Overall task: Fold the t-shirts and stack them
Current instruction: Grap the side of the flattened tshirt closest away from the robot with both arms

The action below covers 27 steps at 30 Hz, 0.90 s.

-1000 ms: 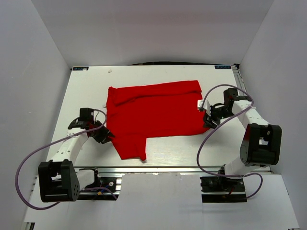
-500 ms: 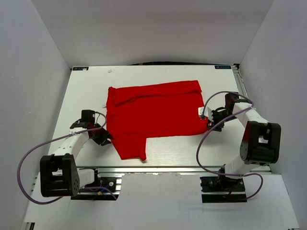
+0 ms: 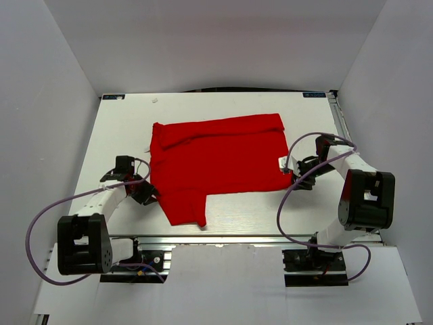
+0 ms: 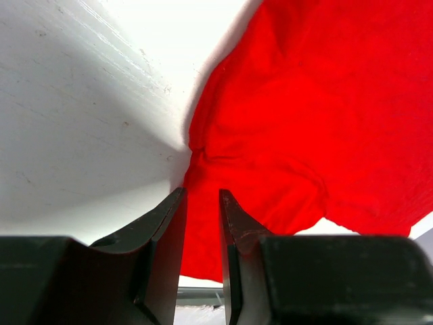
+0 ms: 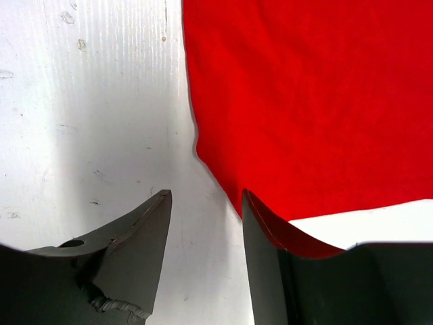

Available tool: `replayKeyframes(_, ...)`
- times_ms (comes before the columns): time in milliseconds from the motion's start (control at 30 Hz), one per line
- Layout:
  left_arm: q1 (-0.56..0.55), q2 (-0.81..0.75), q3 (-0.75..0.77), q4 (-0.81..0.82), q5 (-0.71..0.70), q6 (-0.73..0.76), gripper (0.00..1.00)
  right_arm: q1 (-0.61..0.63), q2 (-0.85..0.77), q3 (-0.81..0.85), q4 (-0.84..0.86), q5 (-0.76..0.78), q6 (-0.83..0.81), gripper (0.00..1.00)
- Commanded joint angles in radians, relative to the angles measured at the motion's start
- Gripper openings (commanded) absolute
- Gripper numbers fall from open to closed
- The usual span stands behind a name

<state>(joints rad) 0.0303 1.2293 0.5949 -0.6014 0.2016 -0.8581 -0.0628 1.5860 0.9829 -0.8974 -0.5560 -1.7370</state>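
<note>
My left gripper should next grip the red t-shirt's puckered edge at the near sleeve's base to fold the t-shirt's near side over.
The red t-shirt (image 3: 216, 162) lies partly folded on the white table (image 3: 122, 128), with one sleeve pointing toward the near edge and a small white part of my right gripper at its right edge. My left gripper (image 3: 147, 193) is low at the shirt's lower left edge. In the left wrist view (image 4: 201, 191) its jaws stand narrowly apart, with the puckered cloth (image 4: 304, 122) just ahead of the tips. My right gripper (image 3: 293, 177) is at the shirt's lower right corner. In the right wrist view (image 5: 206, 193) it is open on bare table, with the cloth's (image 5: 304, 95) corner against one finger.
Grey walls enclose the table on the left, back and right. A metal rail (image 3: 223, 238) runs along the near edge between the arm bases. Purple cables (image 3: 40, 223) loop from both arms.
My right gripper has slid toward the near side along the shirt's right edge to its lower corner. The left gripper has barely shifted. The shirt has not moved.
</note>
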Motion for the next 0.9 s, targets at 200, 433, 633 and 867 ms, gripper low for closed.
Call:
replayKeyframes(200,-0.003,-0.002,0.011,0.020,-0.022,-0.004,0.38,0.014,0.015,-0.003,-0.021,-0.047,0.020,0.52)
replayKeyframes(433,-0.003,0.027,-0.015,0.046,-0.051,0.044,0.42,0.015,0.009,-0.003,-0.025,-0.056,0.027,0.53)
replayKeyframes(633,-0.003,0.076,-0.027,0.133,-0.024,0.067,0.43,0.023,0.005,-0.023,-0.029,-0.061,0.025,0.54)
replayKeyframes(867,-0.003,0.091,-0.069,0.173,-0.030,0.065,0.36,0.038,0.022,-0.042,0.015,-0.042,0.042,0.56)
